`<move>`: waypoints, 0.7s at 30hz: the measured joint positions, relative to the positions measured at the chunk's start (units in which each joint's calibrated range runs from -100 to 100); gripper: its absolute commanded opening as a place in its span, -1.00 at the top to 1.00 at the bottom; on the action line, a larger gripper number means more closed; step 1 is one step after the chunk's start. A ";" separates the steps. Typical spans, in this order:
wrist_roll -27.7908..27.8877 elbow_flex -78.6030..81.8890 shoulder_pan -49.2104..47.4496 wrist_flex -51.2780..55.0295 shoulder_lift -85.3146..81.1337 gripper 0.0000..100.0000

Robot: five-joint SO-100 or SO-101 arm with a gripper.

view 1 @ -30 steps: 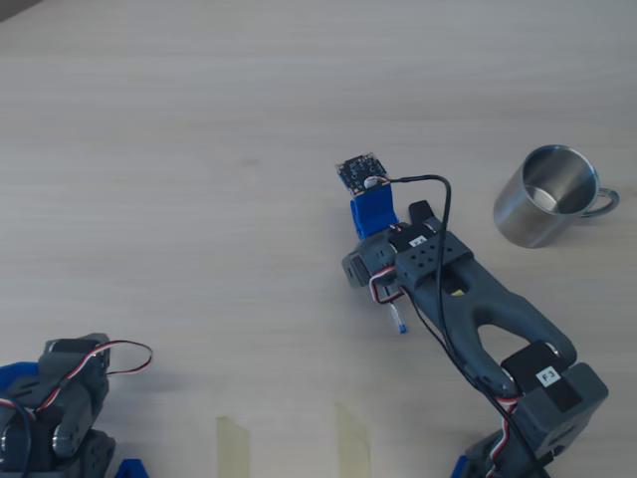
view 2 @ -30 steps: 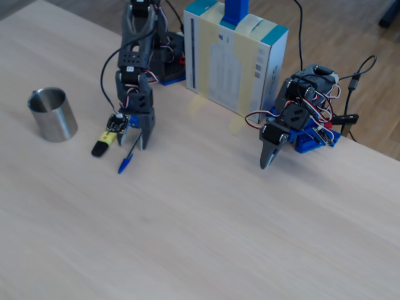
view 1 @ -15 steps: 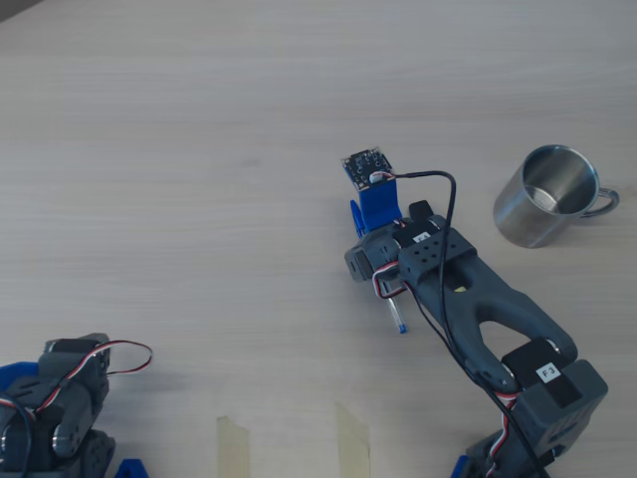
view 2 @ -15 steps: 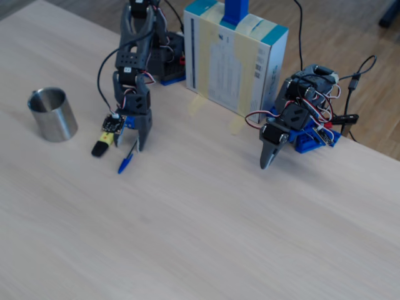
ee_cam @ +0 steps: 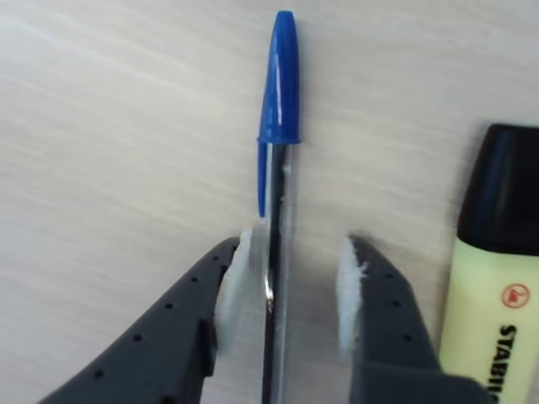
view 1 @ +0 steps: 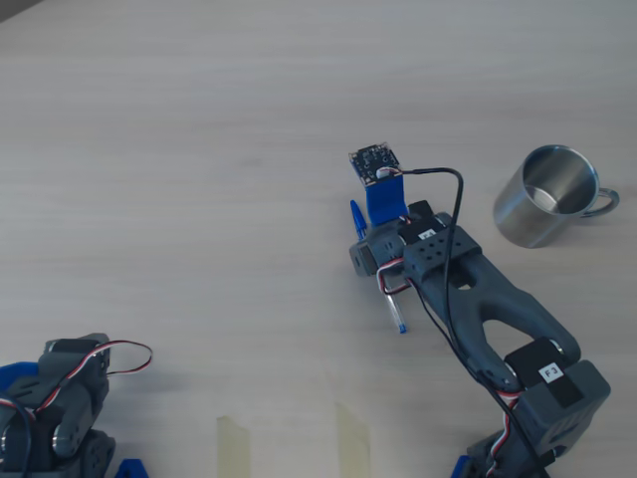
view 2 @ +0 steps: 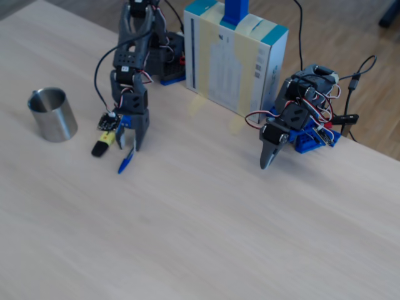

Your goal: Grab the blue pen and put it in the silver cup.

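My gripper picks up the pen by its clear body [view 1: 391,299] next, to stand the blue pen in the silver cup [view 1: 542,199].
The blue pen [ee_cam: 279,101] lies flat on the wooden table, cap pointing away in the wrist view. My gripper [ee_cam: 295,248] is open and down at the table, with its two white-padded fingers on either side of the clear barrel; the left pad is close to the barrel and the right pad stands apart from it. In the overhead view the pen [view 1: 356,217] sticks out on both sides of the gripper [view 1: 372,251]. The silver cup [view 1: 542,199] stands upright to the right of it, empty; in the fixed view the cup [view 2: 53,115] is to the left of the gripper [view 2: 131,147].
A yellow highlighter with a black cap [ee_cam: 493,278] lies right beside the gripper's right finger, and also shows in the fixed view [view 2: 103,145]. A second arm [view 2: 294,119] rests folded at the table edge. A white and teal box [view 2: 234,56] stands behind. Tape strips [view 1: 234,443] mark the table.
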 measured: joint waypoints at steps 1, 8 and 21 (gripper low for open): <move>0.00 -0.09 0.00 0.00 0.00 0.85; -0.16 0.00 0.00 -0.08 0.17 0.96; -0.42 0.90 0.00 -0.08 0.17 0.96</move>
